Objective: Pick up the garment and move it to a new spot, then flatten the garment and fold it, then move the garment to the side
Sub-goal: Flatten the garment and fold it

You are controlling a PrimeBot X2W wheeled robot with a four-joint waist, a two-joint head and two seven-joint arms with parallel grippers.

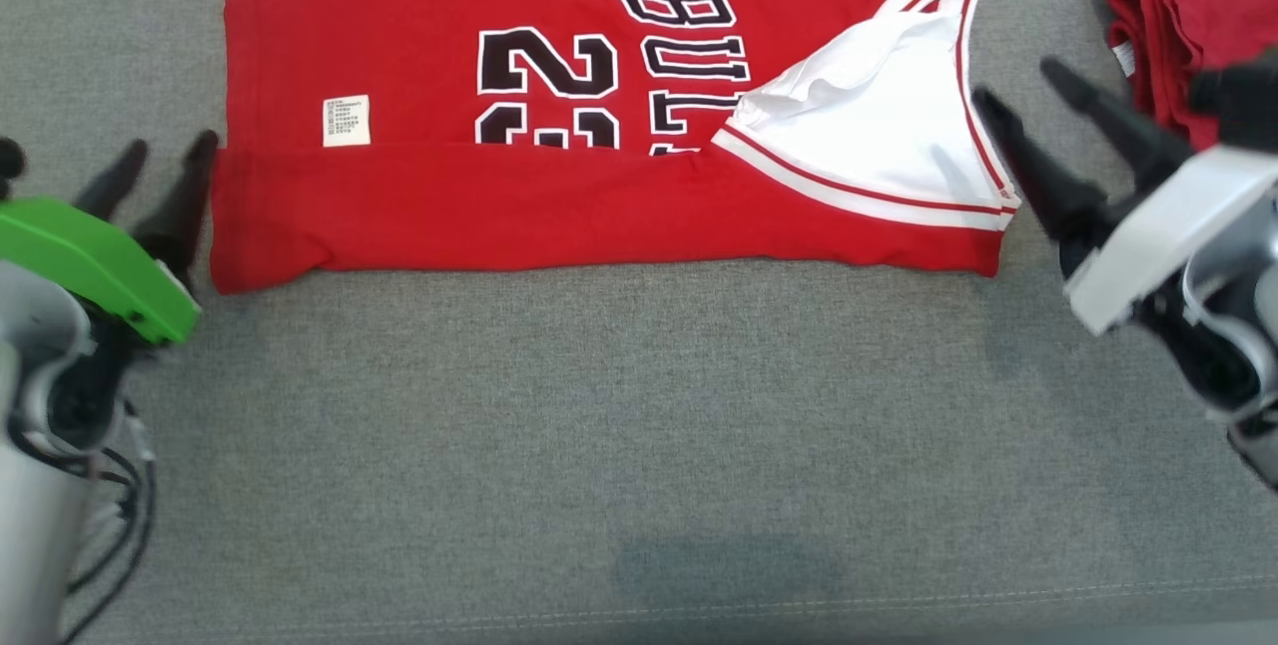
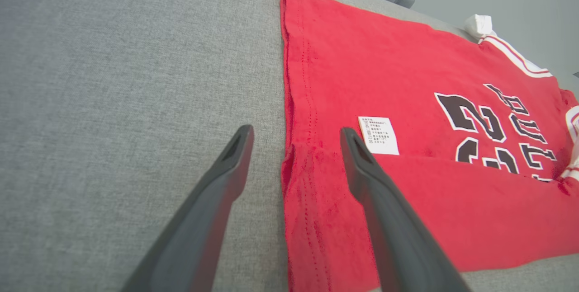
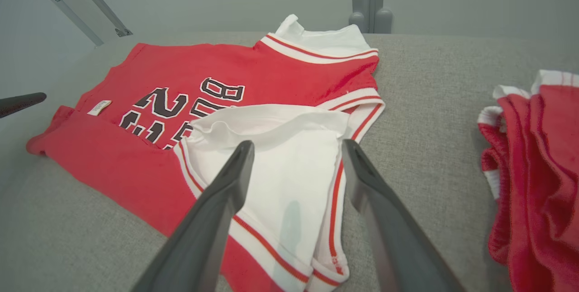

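The jersey is lying flat and slack. My left gripper next needs to pinch it by the hem corner of its folded side.
The garment [image 1: 559, 206], a red basketball jersey with black numbers and white trim, lies flat on the grey surface with its near long edge folded up over the print. My left gripper [image 1: 165, 161] stands open just off the jersey's left end, holding nothing; in the left wrist view its fingers straddle the garment's [image 2: 407, 102] hem corner. My right gripper [image 1: 1028, 91] is open beside the right end, near the white sleeve panel [image 3: 280, 165]. In the right wrist view the garment [image 3: 135, 165] lies under its spread fingers.
A stack of folded red garments [image 1: 1188, 16] sits at the far right edge, close behind my right gripper, also seen as red garments [image 3: 538, 170] in the right wrist view. The grey cloth surface [image 1: 639, 445] stretches bare toward me. Metal frame legs [image 3: 371, 2] stand beyond the far edge.
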